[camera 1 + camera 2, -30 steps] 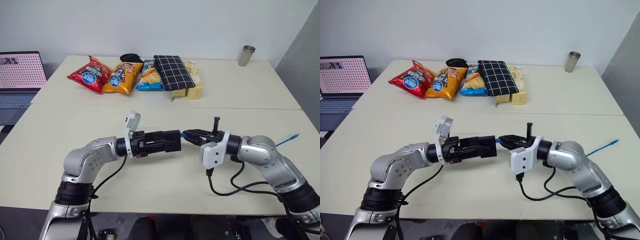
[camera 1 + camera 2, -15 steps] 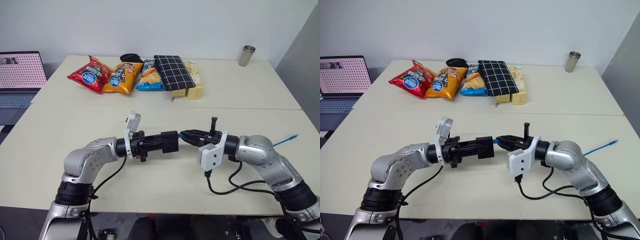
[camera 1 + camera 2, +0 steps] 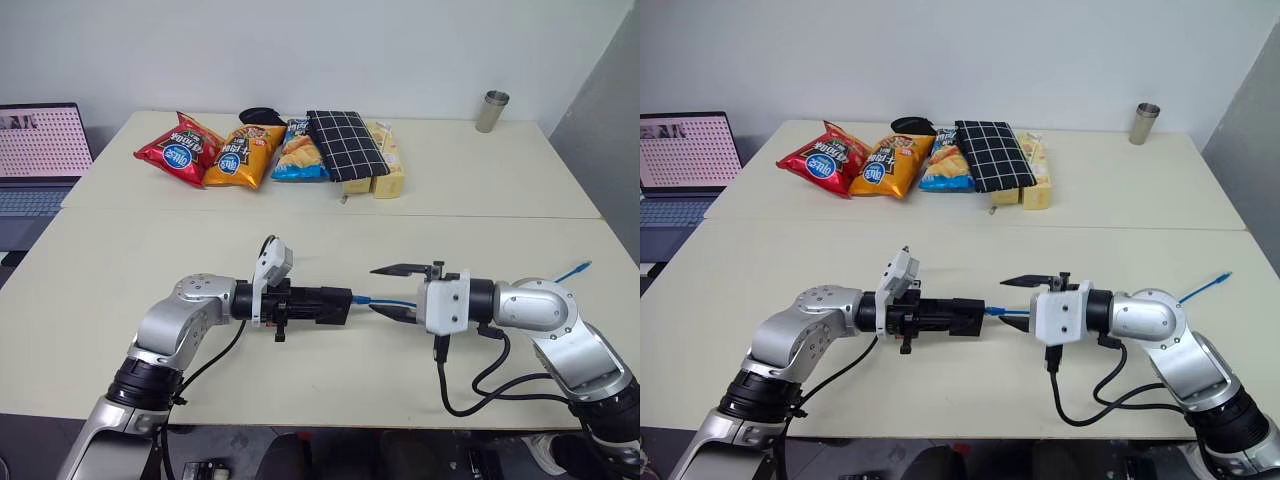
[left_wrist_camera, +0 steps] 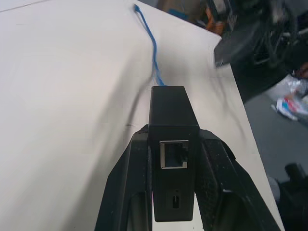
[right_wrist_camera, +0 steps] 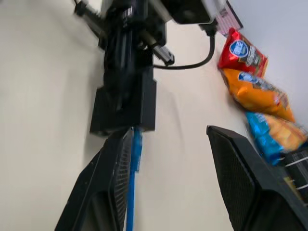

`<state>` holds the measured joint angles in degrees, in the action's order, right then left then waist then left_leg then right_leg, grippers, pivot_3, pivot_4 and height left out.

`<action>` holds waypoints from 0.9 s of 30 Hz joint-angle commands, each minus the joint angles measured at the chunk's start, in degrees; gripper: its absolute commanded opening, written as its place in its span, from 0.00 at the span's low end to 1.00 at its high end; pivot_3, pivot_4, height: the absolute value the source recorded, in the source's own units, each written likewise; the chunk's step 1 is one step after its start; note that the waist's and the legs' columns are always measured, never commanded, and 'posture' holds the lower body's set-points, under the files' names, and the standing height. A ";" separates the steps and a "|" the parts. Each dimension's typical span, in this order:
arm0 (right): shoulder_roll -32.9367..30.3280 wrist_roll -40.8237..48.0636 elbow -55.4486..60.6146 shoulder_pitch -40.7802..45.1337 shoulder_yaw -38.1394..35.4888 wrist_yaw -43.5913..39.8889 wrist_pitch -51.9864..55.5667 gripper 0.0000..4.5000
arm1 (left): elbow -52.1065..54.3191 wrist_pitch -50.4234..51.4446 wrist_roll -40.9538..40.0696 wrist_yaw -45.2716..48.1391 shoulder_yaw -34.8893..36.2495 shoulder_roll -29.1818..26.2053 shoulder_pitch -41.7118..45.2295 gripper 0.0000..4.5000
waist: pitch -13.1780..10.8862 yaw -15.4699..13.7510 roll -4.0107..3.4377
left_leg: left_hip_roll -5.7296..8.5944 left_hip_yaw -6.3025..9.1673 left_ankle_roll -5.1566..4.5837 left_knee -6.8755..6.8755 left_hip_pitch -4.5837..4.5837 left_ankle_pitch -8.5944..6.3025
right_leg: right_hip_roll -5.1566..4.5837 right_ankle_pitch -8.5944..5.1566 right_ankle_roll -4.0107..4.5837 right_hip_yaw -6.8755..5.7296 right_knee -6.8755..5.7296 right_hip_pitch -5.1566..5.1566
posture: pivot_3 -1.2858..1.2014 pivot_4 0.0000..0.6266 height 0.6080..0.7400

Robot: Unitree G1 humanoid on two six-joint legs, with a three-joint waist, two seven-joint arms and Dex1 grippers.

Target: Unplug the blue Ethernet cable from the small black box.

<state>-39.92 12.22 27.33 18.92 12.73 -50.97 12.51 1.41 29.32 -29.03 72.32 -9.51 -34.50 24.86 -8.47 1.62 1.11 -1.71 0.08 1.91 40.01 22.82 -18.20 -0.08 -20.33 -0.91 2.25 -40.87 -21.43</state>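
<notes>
The plug's front sits sunk inside the black box point(image 3: 330, 303), so my right gripper should next grab the translucent plug by its exposed rear end point(image 3: 361, 300).
My left gripper point(image 3: 338, 303) is shut on the small black box point(image 3: 330, 303) and holds it level just above the table, pointing right. In the left wrist view the box point(image 4: 169, 110) sits between both fingers point(image 4: 126, 192), with an empty port facing the camera. The blue Ethernet cable point(image 3: 377, 300) meets the box's right end with its plug point(image 5: 136, 150) and runs on to a loose end point(image 3: 574, 269) at the right table edge. My right gripper point(image 3: 386, 290) faces the box, open, one finger above the cable and one beside it.
Chip bags point(image 3: 180, 150), a black-and-white checked pouch point(image 3: 345, 145) and yellow packs point(image 3: 388, 170) lie across the far table. A metal cup point(image 3: 492, 110) stands at the back right and a laptop point(image 3: 40, 150) at the left. Black arm cables point(image 3: 470, 385) hang over the front edge.
My right gripper has opened off the cable's plug, rolled and drawn back to the right. The left hand has rolled and sunk slightly with the box.
</notes>
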 commanded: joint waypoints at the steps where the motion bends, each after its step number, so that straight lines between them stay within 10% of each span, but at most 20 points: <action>1: 2.98 17.10 2.52 0.21 -4.25 2.11 20.88 0.57 | 2.19 -0.54 -2.59 3.68 1.34 -0.24 2.74 0.17 | 0.00 -0.01 0.00 | -0.01 0.03 0.00 0.00 0.01 0.00 | 0.00 0.00 0.00 -0.02 0.00 0.01 | 0.52 0.24 1.00; 20: 6.39 28.93 0.52 3.18 -7.71 5.37 36.36 0.57 | 3.00 1.75 -4.67 3.86 2.75 0.06 3.50 0.17 | 0.00 0.05 0.00 | 0.02 0.03 -0.03 -0.02 0.03 -0.02 | -0.01 0.00 0.00 -0.02 0.03 -0.01 | 0.52 0.24 1.00; 27: 7.10 28.56 0.61 3.58 -6.82 5.45 36.98 0.21 | 4.23 2.18 -5.10 3.47 2.36 0.17 2.91 0.17 | 0.00 0.06 0.00 | 0.02 0.03 -0.03 -0.03 0.04 -0.02 | 0.00 0.00 0.00 -0.02 0.02 -0.02 | 0.52 0.24 1.00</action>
<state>-33.17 39.56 26.76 21.39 6.46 -45.74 49.44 2.74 31.74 -32.99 75.61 -8.05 -34.32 27.72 -8.47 1.68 1.11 -1.68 0.12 1.88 39.98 22.86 -18.22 -0.09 -20.33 -0.91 2.22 -40.85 -21.44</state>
